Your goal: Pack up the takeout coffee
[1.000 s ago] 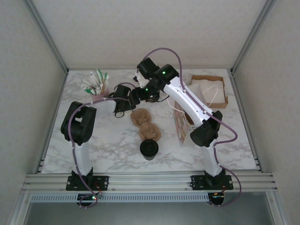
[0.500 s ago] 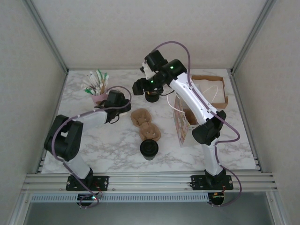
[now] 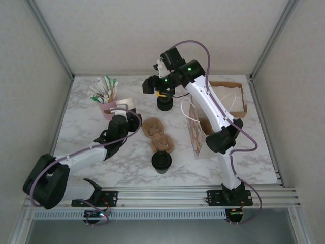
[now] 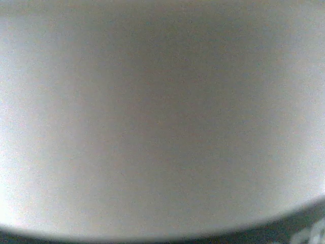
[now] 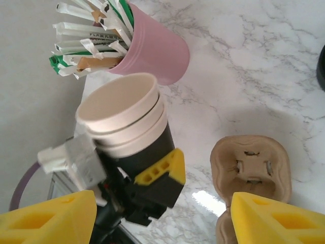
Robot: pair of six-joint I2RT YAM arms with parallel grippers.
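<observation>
The cup stack's rim (image 3: 127, 103) sits short of my right gripper's fingers, so the cup stack should move about 5 cm back toward my left arm's base and about 4 cm up next, before my left gripper releases it.
The takeout coffee (image 3: 161, 161), a small dark cup with a black top, stands alone near the front middle of the table. My left gripper (image 3: 122, 118) is shut on a stack of cream-rimmed, dark-walled cups (image 3: 127, 103) beside the pink cup. In the right wrist view its yellow finger (image 5: 161, 170) presses the wall of this cup stack (image 5: 124, 114). My right gripper (image 3: 151, 85) hangs open above the back of the table, its yellow fingertips (image 5: 51, 218) wide apart with nothing between them. The left wrist view is a grey blur.
A brown pulp cup carrier with two wells lies mid-table, also in the right wrist view. A pile of black lids (image 3: 165, 103) sits behind it. A paper bag (image 3: 195, 133) stands at the right, a cardboard box (image 3: 226, 99) at the back right, a pink cup of sticks (image 3: 105, 96) at the back left.
The two grippers have drawn apart. The left arm folded back toward the near left, still holding the cup stack. The right gripper rose and moved toward the back.
</observation>
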